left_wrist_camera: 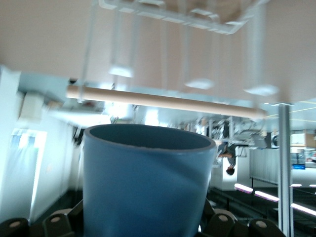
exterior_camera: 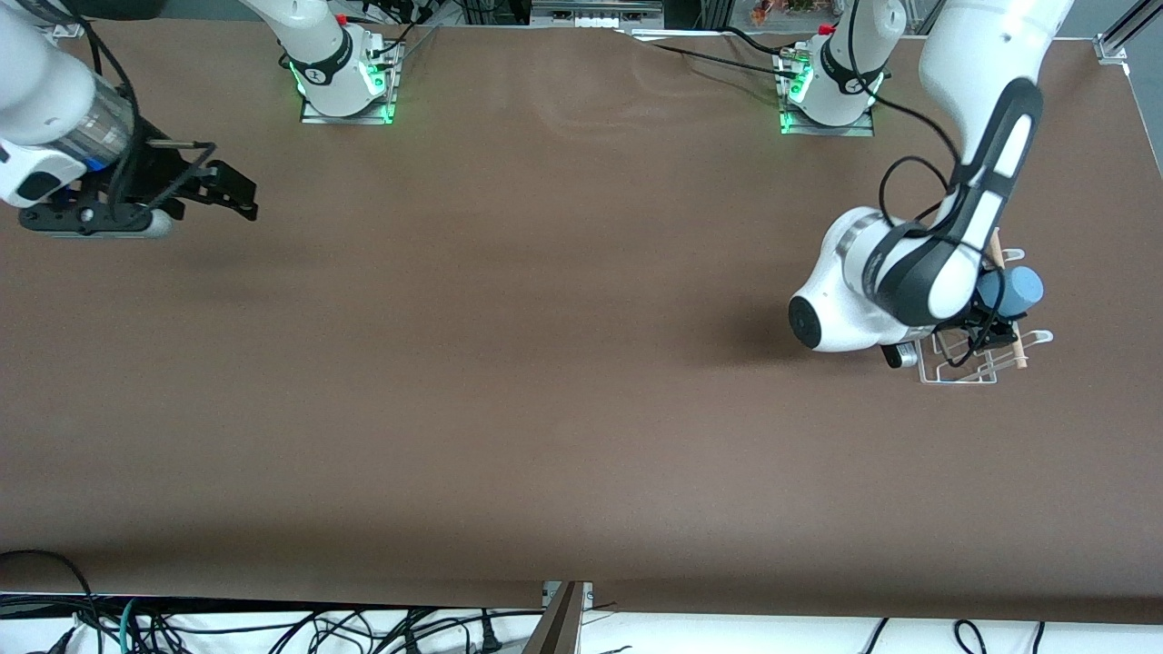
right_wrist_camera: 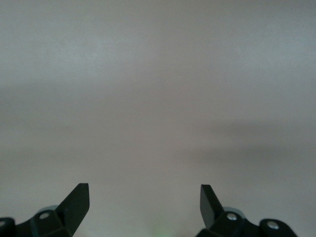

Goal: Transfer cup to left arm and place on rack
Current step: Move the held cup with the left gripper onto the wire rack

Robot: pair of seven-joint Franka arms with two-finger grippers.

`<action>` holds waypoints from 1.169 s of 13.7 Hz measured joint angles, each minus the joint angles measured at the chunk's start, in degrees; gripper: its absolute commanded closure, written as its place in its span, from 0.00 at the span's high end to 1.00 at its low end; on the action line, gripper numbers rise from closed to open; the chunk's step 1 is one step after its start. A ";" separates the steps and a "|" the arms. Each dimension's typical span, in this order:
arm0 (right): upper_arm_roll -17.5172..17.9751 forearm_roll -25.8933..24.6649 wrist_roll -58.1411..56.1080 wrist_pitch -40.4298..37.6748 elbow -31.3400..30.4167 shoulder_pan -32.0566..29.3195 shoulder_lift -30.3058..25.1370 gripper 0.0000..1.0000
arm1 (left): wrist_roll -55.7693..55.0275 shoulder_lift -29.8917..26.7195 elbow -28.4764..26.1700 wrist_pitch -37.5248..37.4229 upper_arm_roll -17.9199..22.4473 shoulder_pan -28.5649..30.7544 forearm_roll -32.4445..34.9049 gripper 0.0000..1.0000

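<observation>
The blue cup is above the rack's wooden dowel in the left wrist view, so it's too early to let go and it stays held in my left gripper for now. I should lower my left gripper about 6 cm first, then release the cup onto the rack.
The light-blue cup [exterior_camera: 1016,289] is tipped on its side just above the white wire rack [exterior_camera: 949,374], with my left gripper [exterior_camera: 992,318] shut on it. The rack stands toward the left arm's end of the table, and its wooden dowel [exterior_camera: 1019,350] runs under the cup. In the left wrist view the cup [left_wrist_camera: 145,182] fills the space between the jaws, its open mouth turned to the dowel [left_wrist_camera: 168,101] and the rack wires [left_wrist_camera: 197,17]. The left arm's wrist hides part of the rack. My right gripper [exterior_camera: 232,193] [right_wrist_camera: 144,202] is open and holds nothing, over bare table at the right arm's end.
The brown table [exterior_camera: 545,363] stretches wide between the two arms. The arm bases [exterior_camera: 345,82] [exterior_camera: 822,91] with green lights stand along its edge farthest from the front camera. Loose cables [exterior_camera: 273,627] lie below the table edge nearest the front camera.
</observation>
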 measured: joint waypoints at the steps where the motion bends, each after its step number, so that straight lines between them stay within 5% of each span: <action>1: 0.00 -0.02 -0.85 0.00 -0.16 -0.57 -0.09 0.99 | -2.59 1.06 -0.76 -0.02 0.05 0.13 2.40 0.00; 15: 0.74 -0.85 -2.97 -0.21 -0.28 -0.75 0.69 0.99 | -14.76 4.61 -5.45 0.12 0.02 0.27 9.56 0.00; 16: 0.74 -0.88 -3.74 -0.21 -0.28 -0.76 0.84 0.99 | -15.28 5.06 -5.48 0.13 0.03 0.47 9.56 0.06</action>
